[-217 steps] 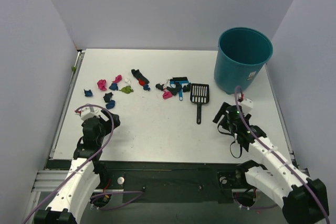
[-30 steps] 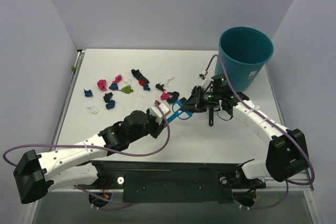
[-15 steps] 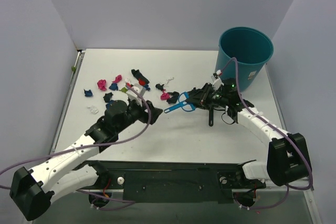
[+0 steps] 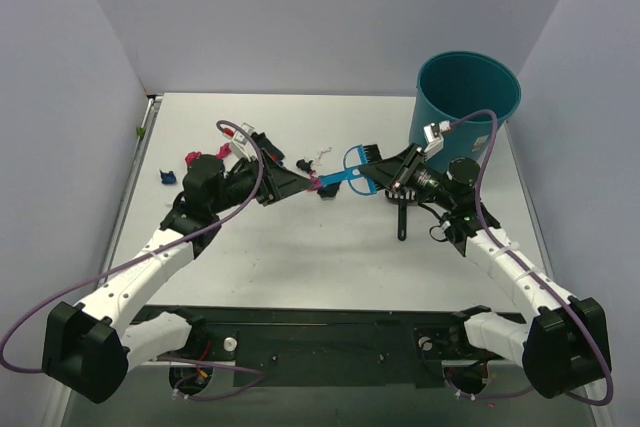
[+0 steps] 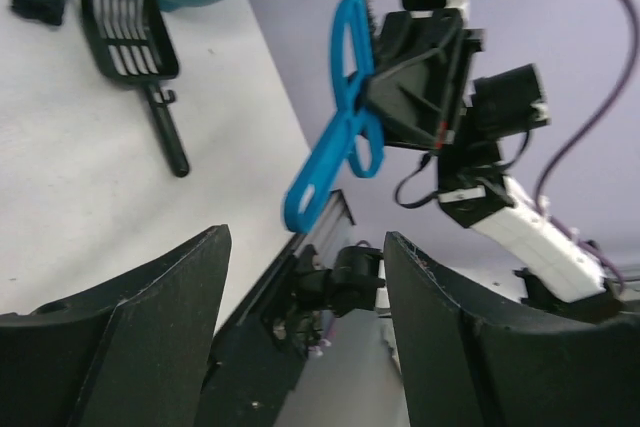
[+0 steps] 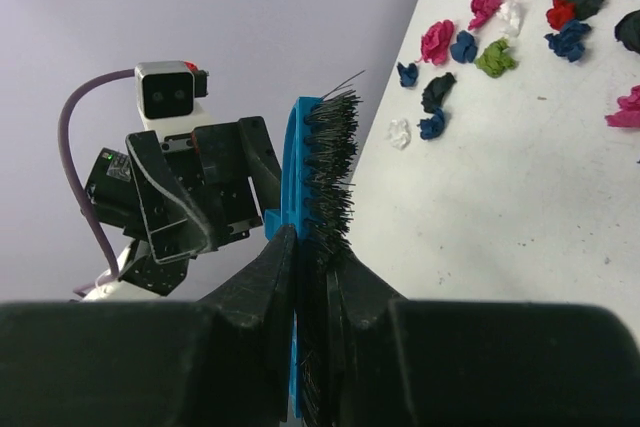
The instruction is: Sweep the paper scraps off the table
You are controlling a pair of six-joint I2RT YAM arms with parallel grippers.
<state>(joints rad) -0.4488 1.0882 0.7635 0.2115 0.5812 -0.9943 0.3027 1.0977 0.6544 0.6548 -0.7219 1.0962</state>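
Observation:
My left gripper grabs the small blue hand brush by its handle end (image 4: 332,178) (image 5: 311,193) next. That leaves the bristles free to sweep the paper scraps.
My right gripper (image 4: 388,179) is shut on the head of the small blue hand brush (image 4: 350,169) and holds it above the table (image 4: 300,267). In the right wrist view the jaws pinch the brush (image 6: 312,162) across its back and bristles. My left gripper (image 4: 296,185) is open and empty, just left of the brush handle; its wrist view shows the brush (image 5: 340,132) ahead of the spread fingers (image 5: 150,347). Paper scraps (image 6: 437,42), pink, blue, green, black and white, lie at the back left of the table. A few scraps (image 4: 320,185) lie under the brush handle.
The black slotted scoop (image 5: 130,37) lies on the table, mostly under my right gripper, with its handle (image 4: 400,219) pointing toward me. The teal round bin (image 4: 465,112) stands at the back right corner. Purple walls close in the table on three sides.
My left gripper narrowed a little, rose and moved in toward the brush handle. My right gripper, shut on the brush head, raised it up and back.

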